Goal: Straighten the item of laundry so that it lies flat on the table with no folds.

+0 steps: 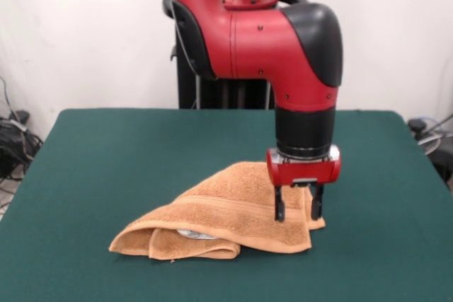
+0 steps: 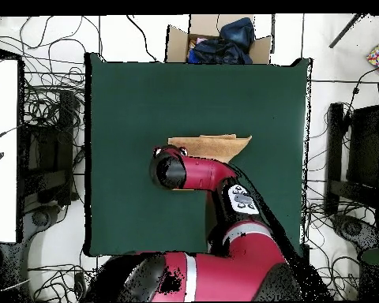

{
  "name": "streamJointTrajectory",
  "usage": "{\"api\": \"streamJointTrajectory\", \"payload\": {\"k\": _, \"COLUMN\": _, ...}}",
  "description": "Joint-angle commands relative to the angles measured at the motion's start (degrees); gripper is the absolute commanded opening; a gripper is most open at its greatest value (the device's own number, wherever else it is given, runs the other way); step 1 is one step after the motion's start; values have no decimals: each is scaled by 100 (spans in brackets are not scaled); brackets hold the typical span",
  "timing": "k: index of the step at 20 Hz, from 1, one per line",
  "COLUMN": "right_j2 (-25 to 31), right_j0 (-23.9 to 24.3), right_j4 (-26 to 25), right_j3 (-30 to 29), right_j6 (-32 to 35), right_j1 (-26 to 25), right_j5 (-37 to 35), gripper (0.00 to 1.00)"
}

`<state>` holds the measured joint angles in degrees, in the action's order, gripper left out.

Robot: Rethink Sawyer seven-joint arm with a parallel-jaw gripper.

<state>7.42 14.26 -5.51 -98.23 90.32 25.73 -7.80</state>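
The orange-tan towel needs to be picked up next by its raised corner [image 1: 303,203] with my gripper. This will open out the folds so the towel [image 1: 226,213] can lie flat.
The orange-tan towel [image 1: 226,213] lies folded and bunched near the front middle of the green table [image 1: 127,153]. Its left end is rolled under, with a pale patch showing in the fold. A woven band runs across it. My gripper [image 1: 298,206] points straight down over the towel's right corner. Its two fingers are apart, and their tips are at about the level of the cloth. In the overhead view my arm covers part of the towel [image 2: 220,146] on the table [image 2: 137,95], and the wrist [image 2: 169,170] hides the gripper.
A cardboard box [image 2: 177,41] with dark blue cloth in it stands just beyond the table's far edge in the overhead view. Cables lie on the floor round the table. The robot's pedestal [image 1: 212,93] stands at the table's far side.
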Motion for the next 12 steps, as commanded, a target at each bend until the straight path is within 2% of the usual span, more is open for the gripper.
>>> {"api": "streamJointTrajectory", "payload": {"k": 1, "right_j2": 28, "right_j0": -63, "right_j4": -152, "right_j3": 282, "right_j6": 712, "right_j1": -622, "right_j5": 196, "gripper": 100}}
{"api": "streamJointTrajectory", "payload": {"k": 12, "right_j2": 130, "right_j0": 3, "right_j4": -145, "right_j3": 484, "right_j6": 744, "right_j1": -1015, "right_j5": 568, "gripper": 100}}
